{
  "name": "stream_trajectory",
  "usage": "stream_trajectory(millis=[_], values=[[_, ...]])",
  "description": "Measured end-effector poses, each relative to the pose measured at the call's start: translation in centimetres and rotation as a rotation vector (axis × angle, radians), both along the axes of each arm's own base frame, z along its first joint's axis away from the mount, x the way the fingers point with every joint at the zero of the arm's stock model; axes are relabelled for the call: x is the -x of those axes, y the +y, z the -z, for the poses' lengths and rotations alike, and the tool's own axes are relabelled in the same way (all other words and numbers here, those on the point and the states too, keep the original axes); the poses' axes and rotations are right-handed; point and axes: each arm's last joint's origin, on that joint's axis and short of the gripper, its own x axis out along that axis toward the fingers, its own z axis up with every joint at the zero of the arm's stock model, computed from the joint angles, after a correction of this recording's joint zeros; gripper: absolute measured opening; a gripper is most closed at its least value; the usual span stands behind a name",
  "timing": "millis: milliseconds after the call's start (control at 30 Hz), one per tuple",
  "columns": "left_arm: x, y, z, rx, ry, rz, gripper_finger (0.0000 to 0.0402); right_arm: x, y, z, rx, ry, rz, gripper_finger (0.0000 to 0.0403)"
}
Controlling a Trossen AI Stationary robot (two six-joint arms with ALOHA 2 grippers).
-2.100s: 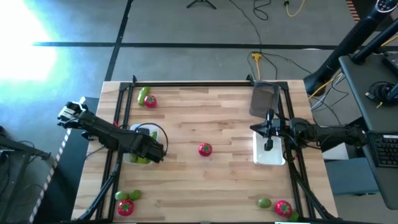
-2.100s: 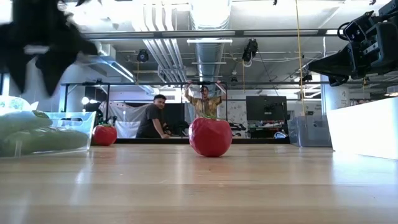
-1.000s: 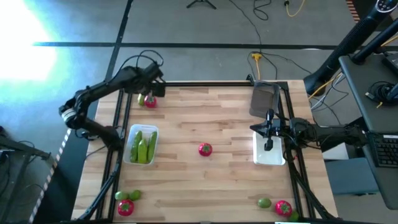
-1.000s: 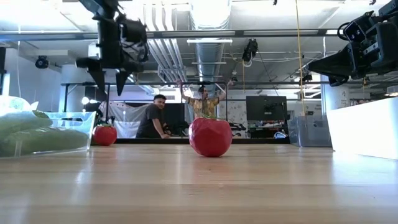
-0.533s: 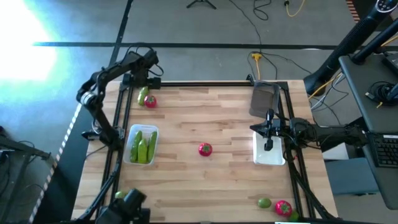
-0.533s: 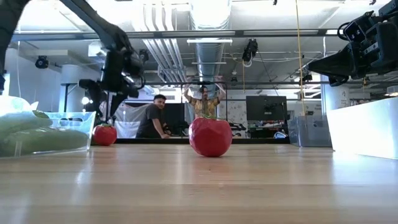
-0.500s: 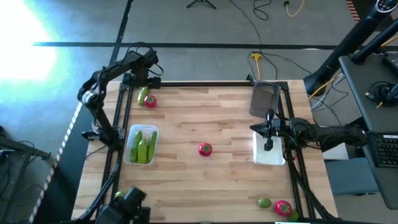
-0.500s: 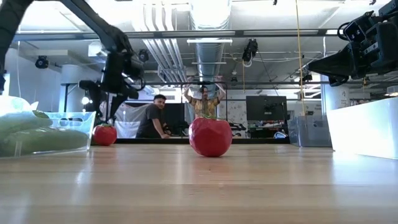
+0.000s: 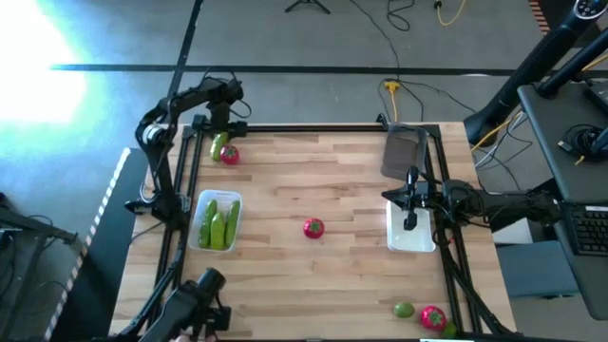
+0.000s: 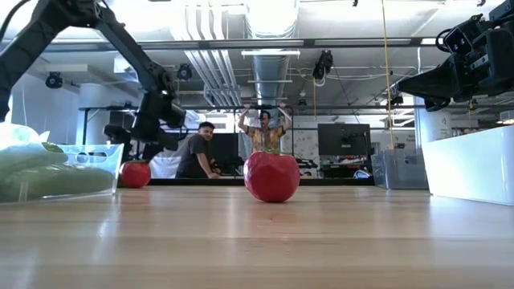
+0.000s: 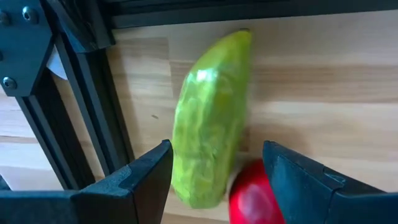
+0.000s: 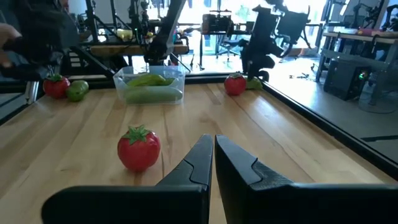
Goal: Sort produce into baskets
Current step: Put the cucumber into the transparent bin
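The left gripper's fingers are above the green cucumber [image 11: 209, 130] and the red tomato [image 11: 253, 194], so they would miss if they closed now. The left gripper will first go lower.
A green cucumber [image 11: 214, 118] lies flat on the table at the far left corner [image 9: 219, 144], with a red tomato [image 11: 255, 196] beside it. My left gripper [image 11: 217, 171] is open just above them; its fingers stand on either side of the cucumber's end and the tomato. A clear basket [image 9: 218, 220] holds several cucumbers. Another tomato [image 9: 313, 227] sits mid-table. My right gripper [image 9: 410, 207] is shut and empty above the white basket [image 9: 412, 237]. The darker grey basket [image 9: 404, 152] stands at the far right.
A lime [image 9: 404, 310] and a tomato [image 9: 432, 316] lie at the near right. A dark object [image 9: 201, 293] has come in over the near left corner, where a tomato [image 12: 56, 86] and a lime [image 12: 78, 90] lie. A black frame rail [image 11: 93, 99] runs close beside the cucumber.
My left gripper has come down over the far left corner toward the cucumber and the tomato there, staying open. A dark object has moved in over the near left corner and covers the lime and tomato there in the high view.
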Motion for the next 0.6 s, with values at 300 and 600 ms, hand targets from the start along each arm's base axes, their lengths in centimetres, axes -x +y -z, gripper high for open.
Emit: stream_trajectory(millis=[300,600], values=[[0.4,0.6,2.0,0.053,0.027,-0.012,0.0231,0.0,0.0,0.0,0.000,0.000,0.000,0.0013],[0.4,0.8,3.4,0.091,0.043,-0.005,0.0231,0.0,0.0,0.0,0.000,0.000,0.000,0.0013]])
